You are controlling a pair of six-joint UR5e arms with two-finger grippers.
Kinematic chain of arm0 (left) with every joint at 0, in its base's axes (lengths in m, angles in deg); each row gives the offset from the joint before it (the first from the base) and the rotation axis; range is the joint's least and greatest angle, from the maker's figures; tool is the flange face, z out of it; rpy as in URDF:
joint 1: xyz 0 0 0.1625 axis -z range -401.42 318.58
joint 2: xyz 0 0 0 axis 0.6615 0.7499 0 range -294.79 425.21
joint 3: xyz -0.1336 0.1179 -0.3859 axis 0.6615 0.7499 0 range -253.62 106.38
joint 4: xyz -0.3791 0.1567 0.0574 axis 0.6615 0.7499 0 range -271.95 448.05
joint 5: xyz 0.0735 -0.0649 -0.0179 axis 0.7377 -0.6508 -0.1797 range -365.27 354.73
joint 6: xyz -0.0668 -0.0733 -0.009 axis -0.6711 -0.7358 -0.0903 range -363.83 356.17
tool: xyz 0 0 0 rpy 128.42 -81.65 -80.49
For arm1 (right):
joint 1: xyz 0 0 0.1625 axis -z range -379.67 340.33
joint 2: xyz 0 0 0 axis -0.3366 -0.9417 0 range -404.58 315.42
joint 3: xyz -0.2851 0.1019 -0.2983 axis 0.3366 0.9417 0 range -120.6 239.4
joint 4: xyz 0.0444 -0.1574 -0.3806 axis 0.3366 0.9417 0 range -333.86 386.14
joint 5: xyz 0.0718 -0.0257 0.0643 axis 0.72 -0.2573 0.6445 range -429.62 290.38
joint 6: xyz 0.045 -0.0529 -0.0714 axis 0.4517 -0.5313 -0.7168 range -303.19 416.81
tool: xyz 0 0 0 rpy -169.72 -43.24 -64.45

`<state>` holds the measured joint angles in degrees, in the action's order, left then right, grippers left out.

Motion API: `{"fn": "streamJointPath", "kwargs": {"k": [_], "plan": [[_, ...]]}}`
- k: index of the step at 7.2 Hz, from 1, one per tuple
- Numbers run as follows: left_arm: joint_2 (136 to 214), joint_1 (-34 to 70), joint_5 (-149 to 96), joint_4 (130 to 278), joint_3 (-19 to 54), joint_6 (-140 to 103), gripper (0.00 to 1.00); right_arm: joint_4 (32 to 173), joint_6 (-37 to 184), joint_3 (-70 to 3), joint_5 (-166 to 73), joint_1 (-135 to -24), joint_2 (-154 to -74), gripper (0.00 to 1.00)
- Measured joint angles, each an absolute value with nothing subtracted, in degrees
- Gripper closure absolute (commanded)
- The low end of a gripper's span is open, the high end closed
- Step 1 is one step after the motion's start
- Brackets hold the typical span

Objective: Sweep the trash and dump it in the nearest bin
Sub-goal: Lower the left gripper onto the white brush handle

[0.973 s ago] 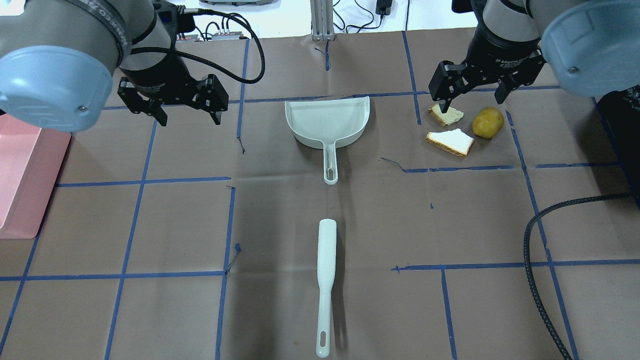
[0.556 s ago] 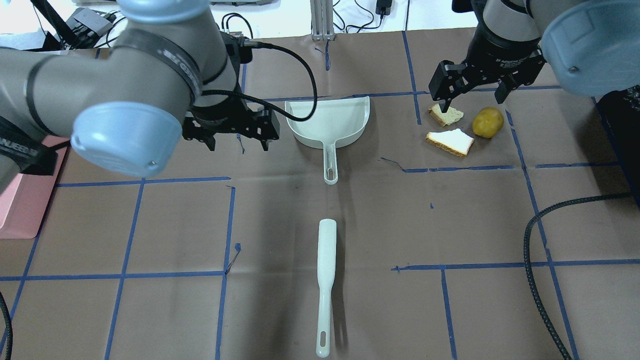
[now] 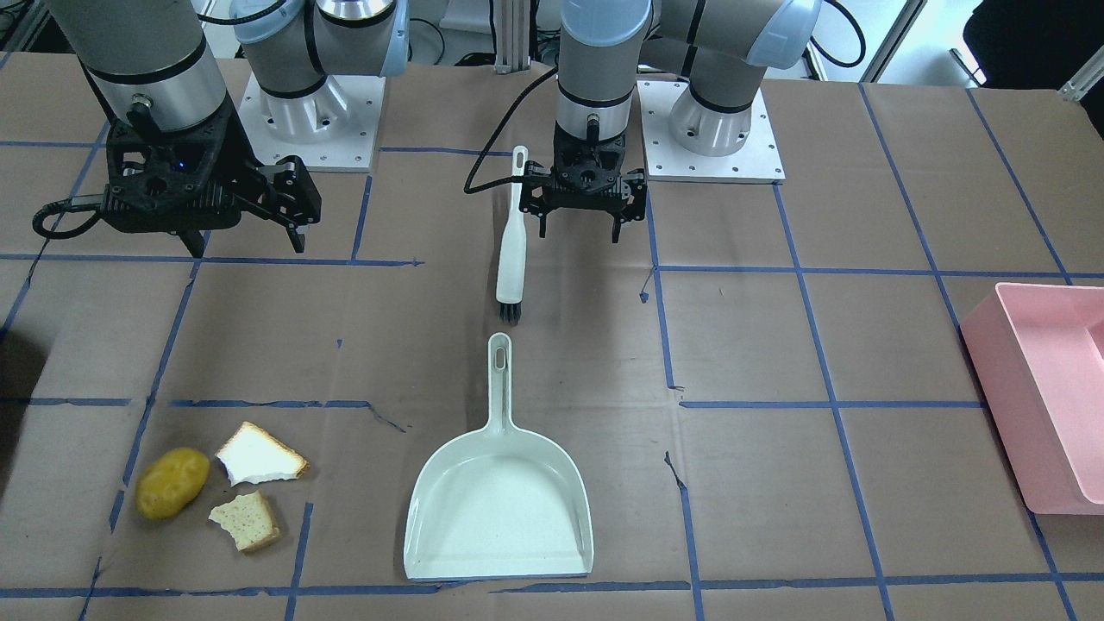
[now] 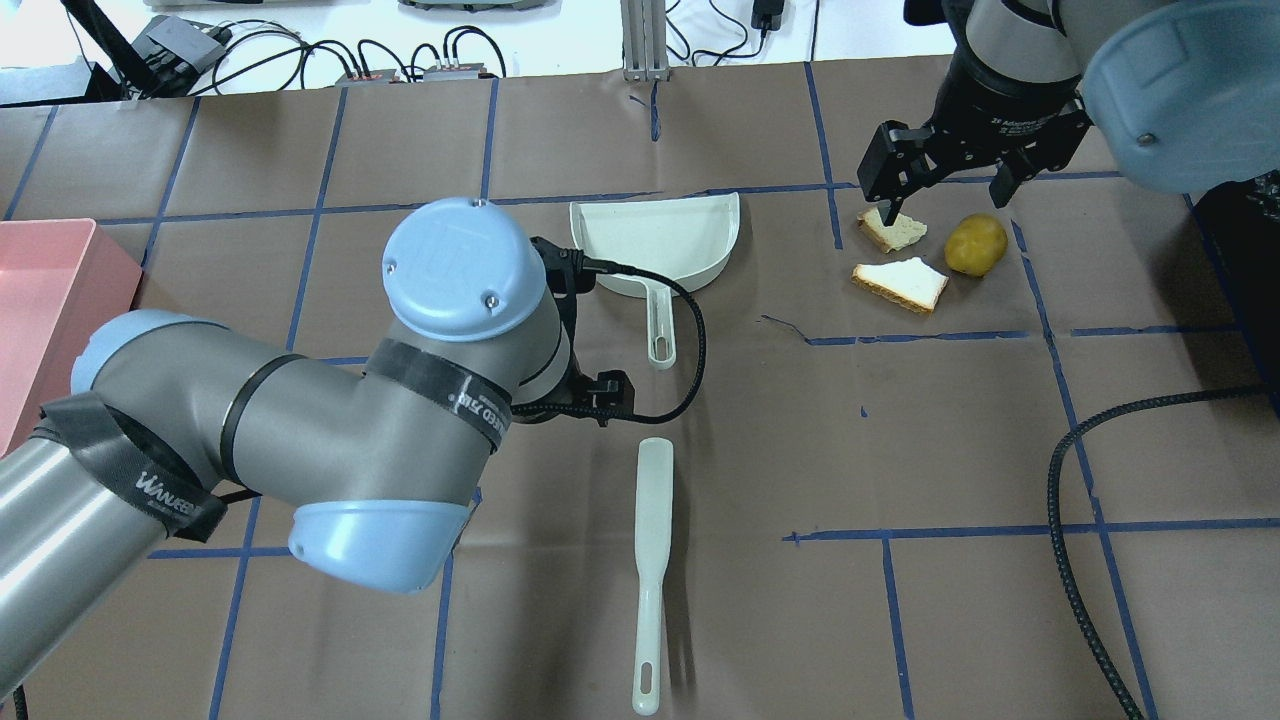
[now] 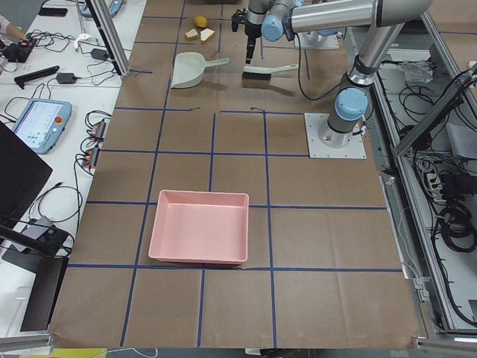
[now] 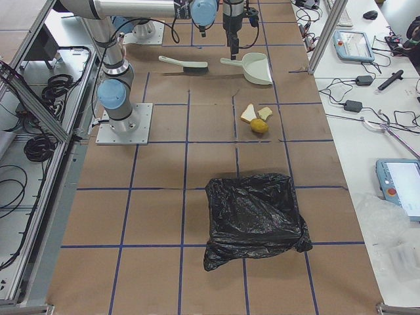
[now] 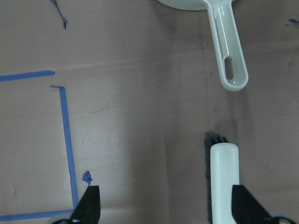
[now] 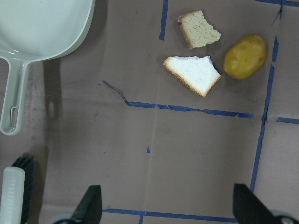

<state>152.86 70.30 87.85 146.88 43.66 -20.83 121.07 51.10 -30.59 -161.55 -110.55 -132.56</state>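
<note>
My left gripper grabs the brush (image 3: 512, 241) by its narrow handle (image 3: 518, 171) next, since the brush head spreads wide over its bristles.
The yellow-brown potato (image 4: 976, 244) and two torn bread pieces (image 4: 893, 229) (image 4: 901, 283) lie together at the far right, but at the left in the front view (image 3: 172, 482) (image 3: 246, 520) (image 3: 259, 454). A pale green dustpan (image 4: 655, 240) lies mid-table, handle toward a matching brush (image 4: 652, 560). My left gripper (image 3: 580, 226) is open and empty, hovering beside the brush (image 3: 512, 241). In the left wrist view the brush head (image 7: 223, 186) is near one fingertip. My right gripper (image 4: 945, 200) is open and empty above the trash.
A pink tray bin (image 4: 40, 300) sits at the table's left edge. A black bag-lined bin (image 6: 256, 220) stands at the right end, beyond the trash. Blue tape lines cross the brown table cover. A black cable (image 4: 1070, 520) loops at the right.
My left arm swung from the far left to the table's middle and back toward the robot, now over the gap between dustpan handle and brush. The right arm has not moved.
</note>
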Motion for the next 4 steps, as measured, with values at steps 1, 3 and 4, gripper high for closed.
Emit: {"fn": "streamJointPath", "kwargs": {"k": [1,3,4], "plan": [[151.57,71.43,87.73,143.30,47.32,-22.21,0.00,121.07,51.10,-30.59,-161.55,-110.55,-132.56,0.00],[149.82,75.65,87.77,140.35,51.76,-26.60,0.01,121.08,51.10,-30.60,-161.55,-110.55,-132.56,0.00],[149.86,77.61,87.72,139.79,52.88,-29.24,0.01,121.10,51.09,-30.60,-161.55,-110.55,-132.56,0.00]]}}
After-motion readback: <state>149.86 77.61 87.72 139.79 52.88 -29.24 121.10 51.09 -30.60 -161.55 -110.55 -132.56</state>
